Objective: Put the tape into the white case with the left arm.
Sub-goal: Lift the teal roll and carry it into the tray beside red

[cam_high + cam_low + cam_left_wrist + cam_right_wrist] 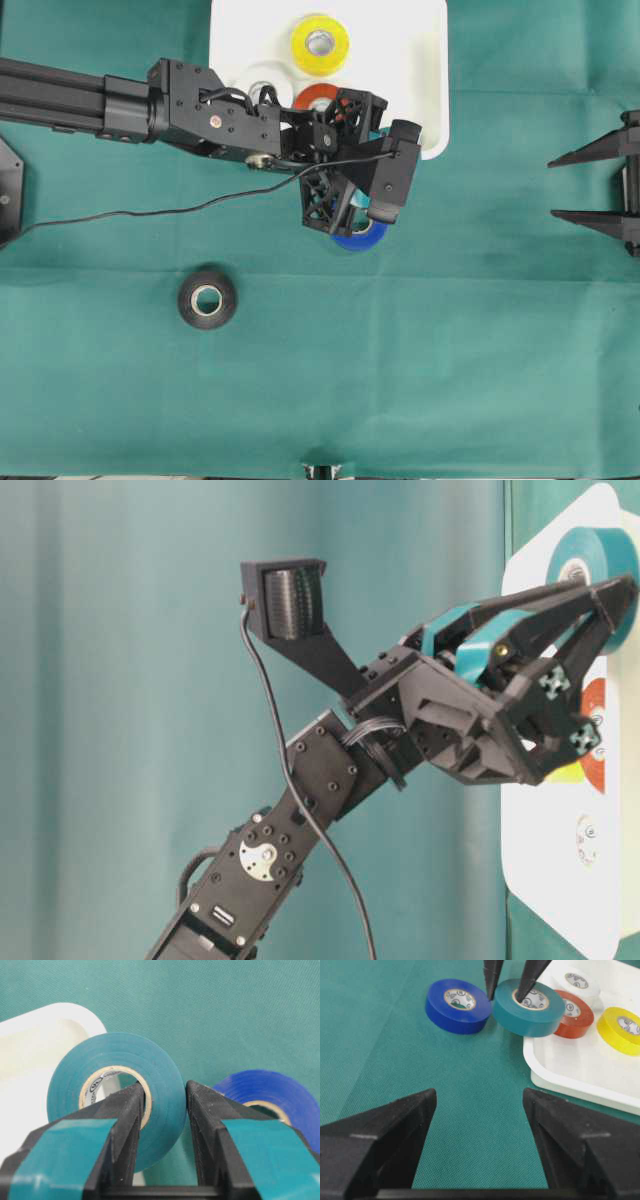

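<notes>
The teal roll hangs above the rim of the white case (pixel 434 150) (pixel 92 1017) at its corner, so the left gripper should move the roll about 7 cm across, over the inside of the case, before letting go of it.
My left gripper (pixel 166 1087) is shut on a teal tape roll (pixel 165 1060), one finger inside its core and the other against its outer wall. The roll (pixel 529 1007) sits at the corner of the white case (pixel 580 1067), partly over the rim. From the table-level view the teal-banded fingers (pixel 610 600) pinch the roll (pixel 600 550) in front of the case (pixel 560 880). From overhead the left gripper (pixel 365 175) hides the roll. My right gripper (pixel 479 1095) stands open over bare cloth at the right edge (pixel 590 187).
A blue roll (pixel 457 1005) lies on the green cloth right beside the teal one (pixel 360 238). Inside the case lie yellow (pixel 320 44), red (pixel 318 97) and white (pixel 262 85) rolls. A black roll (pixel 207 298) lies at lower left. A cable (pixel 150 212) trails from the left arm.
</notes>
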Robot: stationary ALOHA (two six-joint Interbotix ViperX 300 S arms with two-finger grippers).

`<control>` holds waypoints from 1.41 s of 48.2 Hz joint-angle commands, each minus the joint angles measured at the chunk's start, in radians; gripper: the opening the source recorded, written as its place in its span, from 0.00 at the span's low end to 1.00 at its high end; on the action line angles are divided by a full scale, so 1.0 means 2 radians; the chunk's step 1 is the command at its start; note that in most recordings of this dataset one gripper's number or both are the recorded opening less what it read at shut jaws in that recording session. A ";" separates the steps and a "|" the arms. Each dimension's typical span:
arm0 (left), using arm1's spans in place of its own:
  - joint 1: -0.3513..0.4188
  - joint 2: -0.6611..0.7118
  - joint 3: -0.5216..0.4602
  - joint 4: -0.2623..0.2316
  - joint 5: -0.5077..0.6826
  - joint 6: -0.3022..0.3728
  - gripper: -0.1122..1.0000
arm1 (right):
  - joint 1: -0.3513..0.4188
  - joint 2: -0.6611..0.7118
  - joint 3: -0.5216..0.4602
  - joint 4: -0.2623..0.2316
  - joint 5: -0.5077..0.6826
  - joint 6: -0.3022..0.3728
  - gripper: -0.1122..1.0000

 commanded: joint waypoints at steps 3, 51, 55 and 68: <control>0.018 -0.025 -0.008 0.002 -0.007 0.004 0.32 | -0.001 0.003 -0.004 -0.001 -0.002 0.000 0.97; 0.061 -0.015 -0.005 0.001 -0.031 0.005 0.32 | 0.000 0.003 -0.005 -0.001 -0.002 0.000 0.97; 0.061 -0.015 -0.005 0.001 -0.031 0.005 0.32 | -0.001 0.003 -0.005 -0.001 -0.003 0.000 0.97; 0.058 -0.016 -0.003 0.001 -0.031 0.006 0.61 | -0.001 0.003 -0.005 -0.001 -0.003 0.000 0.97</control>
